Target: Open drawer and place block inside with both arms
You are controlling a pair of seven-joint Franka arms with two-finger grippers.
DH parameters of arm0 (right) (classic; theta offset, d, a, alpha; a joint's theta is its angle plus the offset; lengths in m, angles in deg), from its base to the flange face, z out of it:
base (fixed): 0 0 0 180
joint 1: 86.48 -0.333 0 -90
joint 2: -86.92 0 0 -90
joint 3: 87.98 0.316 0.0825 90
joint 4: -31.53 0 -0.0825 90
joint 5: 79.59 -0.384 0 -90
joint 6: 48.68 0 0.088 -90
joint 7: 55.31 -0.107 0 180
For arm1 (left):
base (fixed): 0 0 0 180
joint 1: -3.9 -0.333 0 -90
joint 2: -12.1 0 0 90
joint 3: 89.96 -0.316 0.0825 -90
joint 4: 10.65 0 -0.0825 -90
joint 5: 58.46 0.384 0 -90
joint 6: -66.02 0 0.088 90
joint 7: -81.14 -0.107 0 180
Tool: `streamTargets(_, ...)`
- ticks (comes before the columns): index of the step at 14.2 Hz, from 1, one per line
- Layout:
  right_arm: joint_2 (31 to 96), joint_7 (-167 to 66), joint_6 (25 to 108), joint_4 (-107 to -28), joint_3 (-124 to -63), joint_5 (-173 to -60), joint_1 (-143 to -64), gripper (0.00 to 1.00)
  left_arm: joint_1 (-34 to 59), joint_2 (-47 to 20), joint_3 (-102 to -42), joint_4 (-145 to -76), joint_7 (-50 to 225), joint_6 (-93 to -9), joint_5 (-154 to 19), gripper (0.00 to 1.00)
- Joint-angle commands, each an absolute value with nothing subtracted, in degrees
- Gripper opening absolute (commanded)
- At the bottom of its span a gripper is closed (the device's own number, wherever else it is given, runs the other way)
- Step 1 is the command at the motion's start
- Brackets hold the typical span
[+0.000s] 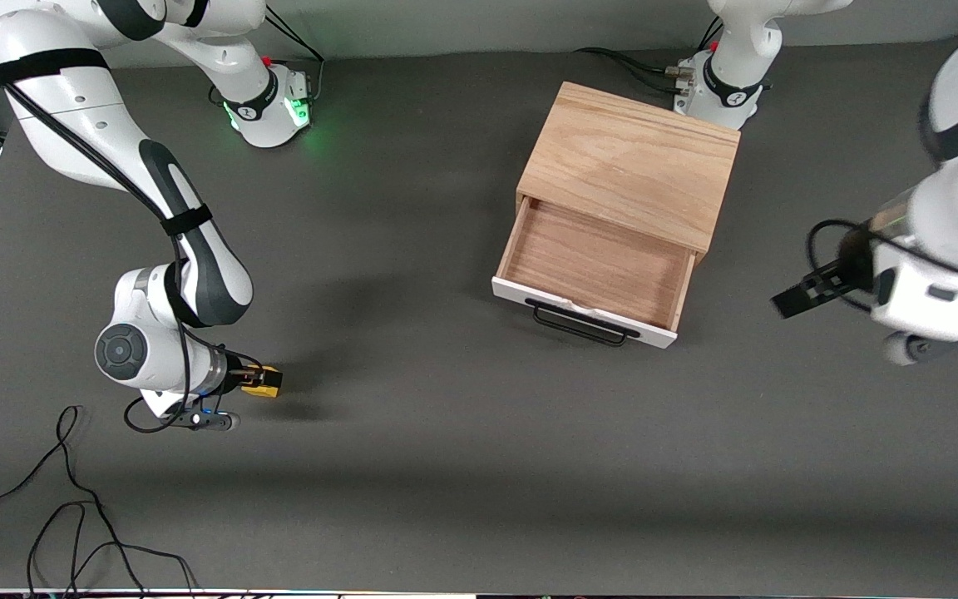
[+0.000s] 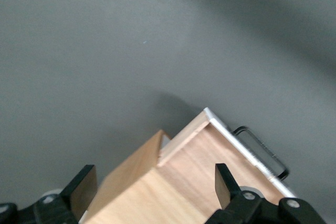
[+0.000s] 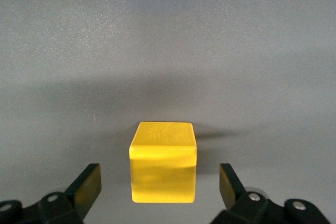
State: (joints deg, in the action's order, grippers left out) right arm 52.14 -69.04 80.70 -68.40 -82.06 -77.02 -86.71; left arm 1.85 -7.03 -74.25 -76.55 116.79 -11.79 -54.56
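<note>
I should next use my right gripper to pick up the yellow block by its opposite sides, so that I can place it inside the open drawer (image 1: 595, 262).
The oak box (image 1: 633, 162) stands toward the left arm's end of the table. Its drawer (image 1: 595, 262) is pulled open toward the front camera, with a bare wooden interior, white front panel (image 1: 520, 293) and black bar handle (image 1: 583, 326). The yellow block (image 1: 269, 383) lies on the table toward the right arm's end. My right gripper (image 1: 256, 378) is low and open around it; in the right wrist view the block (image 3: 163, 169) sits between the fingers (image 3: 86, 182) with gaps on both sides. My left gripper (image 1: 787, 301) is open and empty, in the air beside the box; its wrist view shows the box (image 2: 147, 192) and handle (image 2: 265, 153).
Loose black cables (image 1: 71, 499) lie on the table near the front camera at the right arm's end. The right arm's base (image 1: 271, 108) and the left arm's base (image 1: 712, 91) stand along the table's edge farthest from that camera. The table is a dark grey mat (image 1: 446, 433).
</note>
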Motion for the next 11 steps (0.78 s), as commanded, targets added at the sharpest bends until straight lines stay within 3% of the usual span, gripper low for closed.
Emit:
streamTargets(1,52.7,-71.5,81.6,-69.5,-82.0,-75.3,-86.7,1.00,-0.8,-2.2,-74.4,-81.1,107.2,-10.7,-55.0,1.00)
streamTargets(5,51.5,-72.4,83.0,-69.4,-82.0,-75.2,-86.7,0.96,-4.0,3.6,-76.3,-86.6,93.8,-11.6,-55.1,1.00)
streamTargets(8,51.0,-72.4,84.1,-69.3,-81.9,-75.2,-86.7,0.79,-0.5,8.0,-81.5,-92.0,89.7,-14.7,-55.5,1.00)
streamTargets(11,50.9,-72.4,84.1,-69.3,-81.9,-75.3,-86.7,0.57,0.7,11.8,-82.5,-98.2,89.1,-19.2,-56.3,1.00)
